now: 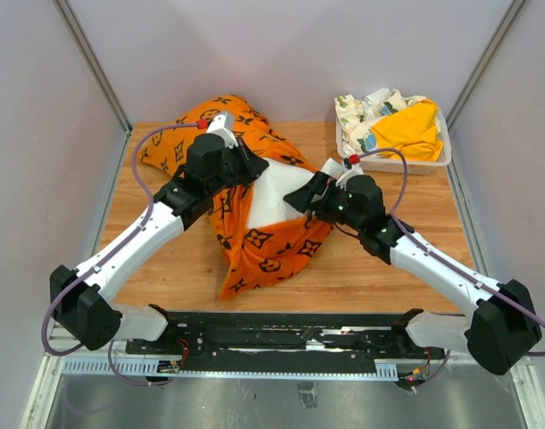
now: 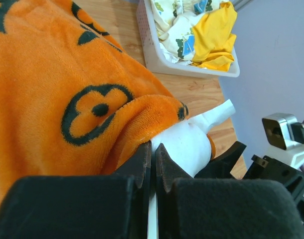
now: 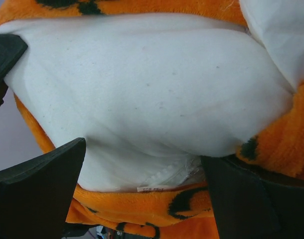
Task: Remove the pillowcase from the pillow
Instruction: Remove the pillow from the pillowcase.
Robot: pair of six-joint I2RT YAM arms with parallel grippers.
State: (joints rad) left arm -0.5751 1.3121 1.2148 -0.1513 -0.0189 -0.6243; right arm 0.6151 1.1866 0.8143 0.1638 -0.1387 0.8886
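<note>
My right gripper grabs the pillow's exposed seamed end next, so that it then draws the pillow out of the orange pillowcase.
The orange pillowcase with black motifs lies across the middle of the table. The white pillow bulges out of its open side. My left gripper sits at the opening's far rim. In the left wrist view its jaws are shut on the pillowcase's edge, with the pillow just to the right. My right gripper is open at the pillow's right side. In the right wrist view its fingers stand wide apart on either side of the pillow's end, with pillowcase below.
A white basket at the back right holds a yellow cloth and a floral-print cloth; it also shows in the left wrist view. The right arm's wrist is close beside the left gripper. Walls enclose three sides.
</note>
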